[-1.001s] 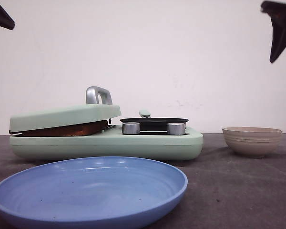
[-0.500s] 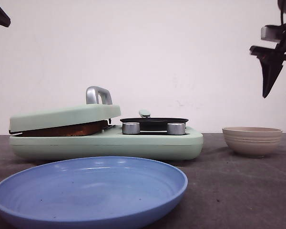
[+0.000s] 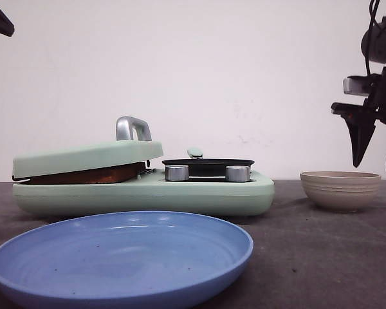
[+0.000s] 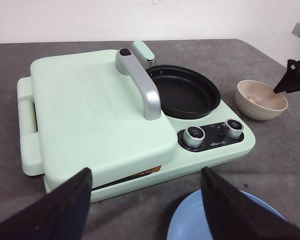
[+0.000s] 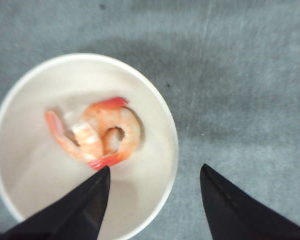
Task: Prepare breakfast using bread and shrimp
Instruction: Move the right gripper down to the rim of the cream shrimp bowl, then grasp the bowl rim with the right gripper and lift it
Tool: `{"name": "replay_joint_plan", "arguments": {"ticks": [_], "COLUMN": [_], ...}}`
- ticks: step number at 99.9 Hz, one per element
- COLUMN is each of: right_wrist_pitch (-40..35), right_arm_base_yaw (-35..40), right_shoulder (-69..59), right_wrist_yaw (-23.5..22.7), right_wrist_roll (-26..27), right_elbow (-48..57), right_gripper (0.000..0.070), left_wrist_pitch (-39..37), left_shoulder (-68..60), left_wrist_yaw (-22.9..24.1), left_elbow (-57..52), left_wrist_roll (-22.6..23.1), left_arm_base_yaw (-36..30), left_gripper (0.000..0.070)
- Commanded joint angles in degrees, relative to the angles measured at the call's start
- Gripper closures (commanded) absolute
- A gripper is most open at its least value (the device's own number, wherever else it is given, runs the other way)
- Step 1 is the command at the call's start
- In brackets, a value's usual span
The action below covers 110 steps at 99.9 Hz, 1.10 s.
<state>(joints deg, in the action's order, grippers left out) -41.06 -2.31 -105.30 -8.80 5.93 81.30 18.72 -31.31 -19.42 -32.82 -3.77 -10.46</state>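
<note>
The right gripper isn't ready to close yet: its fingers are above the rim of the beige bowl [image 3: 340, 174] in the front view. It should come down first, then close.
The shrimp [image 5: 97, 132], curled and orange-red, lies in a beige bowl [image 5: 171, 150], which stands at the right in the front view [image 3: 340, 190]. My right gripper [image 5: 156, 167] is open and empty just above the bowl's rim; one fingertip is over the bowl near the shrimp and the other is outside it. In the front view it [image 3: 374, 167] hangs above the bowl. The bread [image 3: 90, 175] shows only as a brown crust edge under the shut lid, also as a sliver in the left wrist view [image 4: 145, 173]. My left gripper [image 4: 146, 171] is open and empty, high above the table's front.
A mint-green cooker [image 3: 180, 196] has a lid with a silver handle [image 3: 132, 127], a black pan [image 3: 208, 163] and two silver knobs [image 3: 177, 172]. A blue plate [image 3: 122, 257] sits in front of it. The table is grey.
My right gripper has come down from the upper right corner to just above the bowl. The left gripper and everything else have stayed put.
</note>
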Motion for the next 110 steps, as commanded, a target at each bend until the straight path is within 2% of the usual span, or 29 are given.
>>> {"name": "replay_joint_plan", "arguments": {"ticks": [1,89,98,110], "right_wrist_pitch": [-0.1,2.1,2.1,2.3], "right_arm_base_yaw": [-0.3,-0.5,-0.5,-0.3], "right_shoulder": [-2.1,-9.2,-9.7,-10.2], "right_wrist_yaw": [0.2,-1.0,-1.7,-1.8], "right_wrist_roll": [-0.8,-0.5,-0.4,-0.4], "right_elbow": [1.4,1.4,1.4,1.4], "right_gripper": [0.0348,0.0363,0.0401,0.0528], "left_wrist_pitch": [-0.5,-0.6,-0.6,-0.6], "left_shoulder": [0.0,-0.1,-0.1,-0.1], "left_wrist_yaw": [0.2,0.2,0.2,0.2], "left_elbow": [-0.2,-0.2,-0.2,-0.2], "left_wrist_roll": [0.7,0.7,0.7,0.7], "left_arm_base_yaw": [0.0,0.0,0.0,0.0], "left_gripper": [0.0350,0.0350,0.0350,0.0350]}}
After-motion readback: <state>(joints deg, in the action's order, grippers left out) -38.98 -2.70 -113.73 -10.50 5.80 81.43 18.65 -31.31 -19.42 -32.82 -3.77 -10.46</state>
